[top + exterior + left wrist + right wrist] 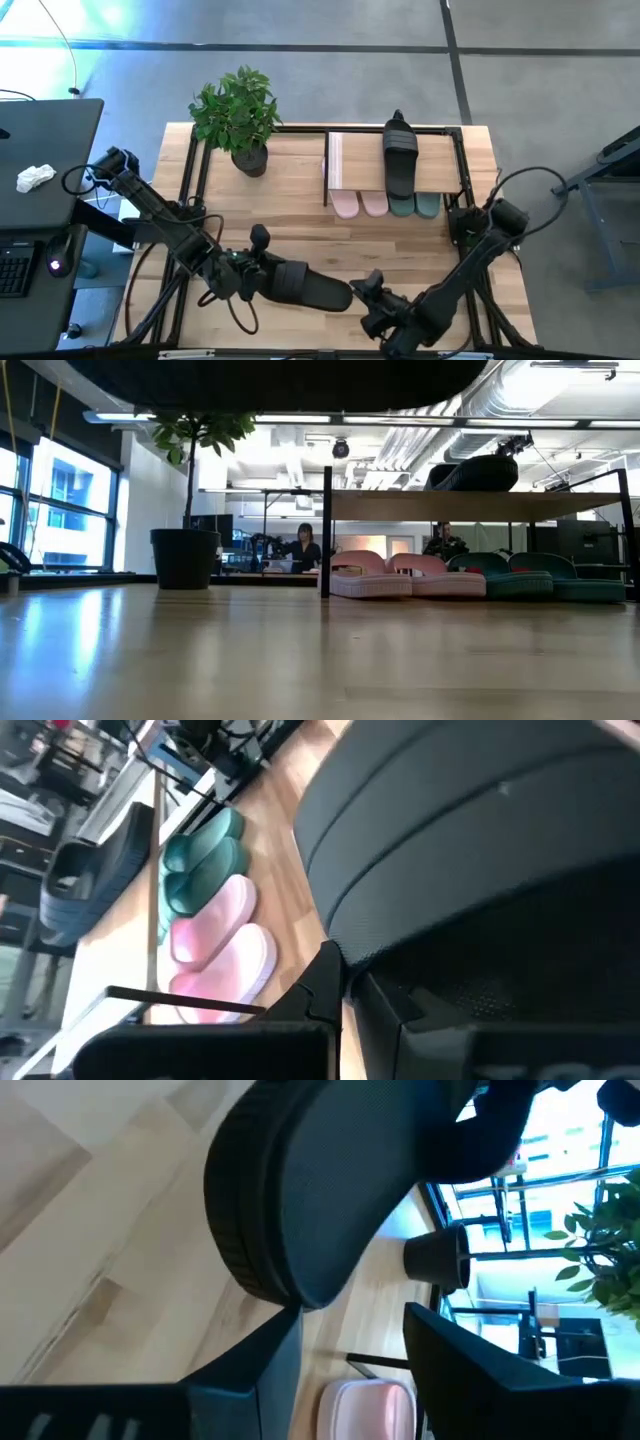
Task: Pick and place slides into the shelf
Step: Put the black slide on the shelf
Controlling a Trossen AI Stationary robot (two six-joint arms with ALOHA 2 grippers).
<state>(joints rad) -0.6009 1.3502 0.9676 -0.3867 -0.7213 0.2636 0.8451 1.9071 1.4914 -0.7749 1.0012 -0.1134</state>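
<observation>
Next, my right gripper grabs the held black slide by its heel end [337, 295], to set the black slide on the shelf [355, 160] beside its mate.
My left gripper [262, 278] is shut on a black slide [305, 287] near the table's near edge. That slide fills the left wrist view [470, 870] and is the dark shape at the top of the low view [300, 375]. My right gripper [368, 292] is open; its fingertips are just short of the slide's free end [300, 1210], which is not yet between them. The shelf [355, 160] carries another black slide [400, 150] on its plank top. Under it, a pink pair [359, 205] and a green pair [414, 205] rest on the table. My left gripper holds the black slide by its end nearest the table's left [400, 970], pinched between the fingers [322, 982]. It comes at the slide slanting down from the table's left and lies along it. The slide is lifted clear of the table and reaches toward my right gripper.
A potted plant [238, 115] stands at the far left of the table, beside the shelf. The plank's left half [350, 150] is bare. Bare wood [300, 225] lies between the shelf and the arms. A dark desk [40, 170] adjoins the table's left side.
</observation>
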